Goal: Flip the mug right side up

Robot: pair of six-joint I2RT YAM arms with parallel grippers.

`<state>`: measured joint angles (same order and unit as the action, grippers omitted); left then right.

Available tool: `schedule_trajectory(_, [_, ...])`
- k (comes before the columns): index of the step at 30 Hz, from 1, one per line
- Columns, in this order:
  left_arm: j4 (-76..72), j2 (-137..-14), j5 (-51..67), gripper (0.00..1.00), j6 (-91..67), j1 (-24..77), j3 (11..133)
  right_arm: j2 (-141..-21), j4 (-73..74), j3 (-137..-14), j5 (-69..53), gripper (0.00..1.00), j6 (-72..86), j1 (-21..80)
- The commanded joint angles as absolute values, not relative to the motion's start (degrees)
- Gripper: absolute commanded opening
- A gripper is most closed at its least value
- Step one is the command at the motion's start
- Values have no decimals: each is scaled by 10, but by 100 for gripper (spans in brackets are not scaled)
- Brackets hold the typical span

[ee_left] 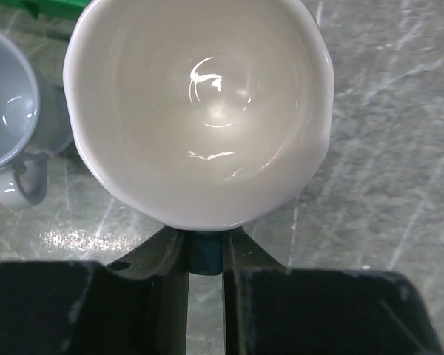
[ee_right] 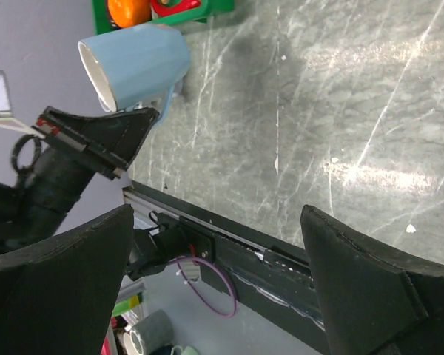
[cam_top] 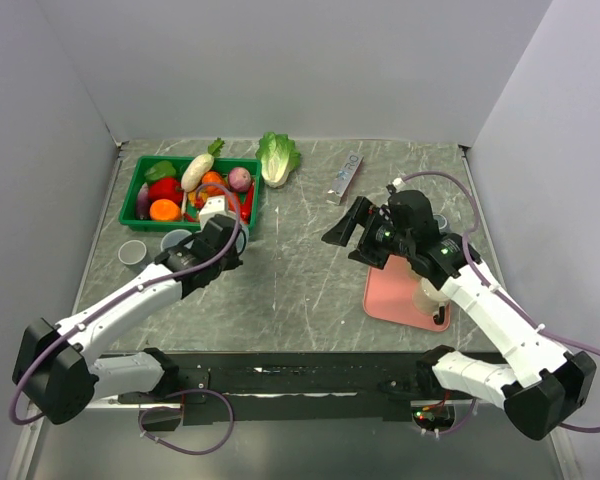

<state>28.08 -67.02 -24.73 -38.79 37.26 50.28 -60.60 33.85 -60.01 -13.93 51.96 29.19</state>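
The robot's left gripper needs to keep holding the mug (ee_left: pixel 200 111), which hangs tilted above the table beside the grey cup and would drop onto the table if the gripper opened now. It should first lower the mug about 7 cm and move it about 5 cm to the left, then let go.
The mug (ee_left: pixel 200 111) is light blue outside and white inside. In the left wrist view its open mouth faces the camera and fills the upper middle of the frame. My left gripper (ee_left: pixel 205 240) is shut on the mug's blue handle just below the rim. In the right wrist view the mug (ee_right: pixel 137 63) hangs tilted above the table, mouth toward the left gripper (ee_right: pixel 103 133). From above, the left gripper (cam_top: pixel 220 238) covers most of the mug. My right gripper (cam_top: pixel 352 232) hovers open mid-table and holds nothing; its fingers (ee_right: pixel 66 274) stand wide apart.
A green basket (cam_top: pixel 135 190) of toy vegetables stands at the back left, with a lettuce (cam_top: pixel 278 157) and a tube (cam_top: pixel 347 175) beside it. Two grey cups (cam_top: pixel 132 253) sit left of the left gripper; one cup (ee_left: pixel 7 111) shows close by. A pink board (cam_top: pixel 405 295) lies at the right.
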Motion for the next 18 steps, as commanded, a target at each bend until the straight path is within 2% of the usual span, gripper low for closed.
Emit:
schedule_trajectory(1, [189, -664, -301, 1, -410, 365, 476, -608, 338, -613, -148, 100, 513, 284])
schedule_trajectory(8, [179, -710, -308, 1, -401, 340, 455, -614, 343, -609, -158, 100, 507, 275])
schedule_trajectory(18, [175, -715, -287, 1, -361, 298, 432, -617, 344, -597, -170, 100, 506, 264])
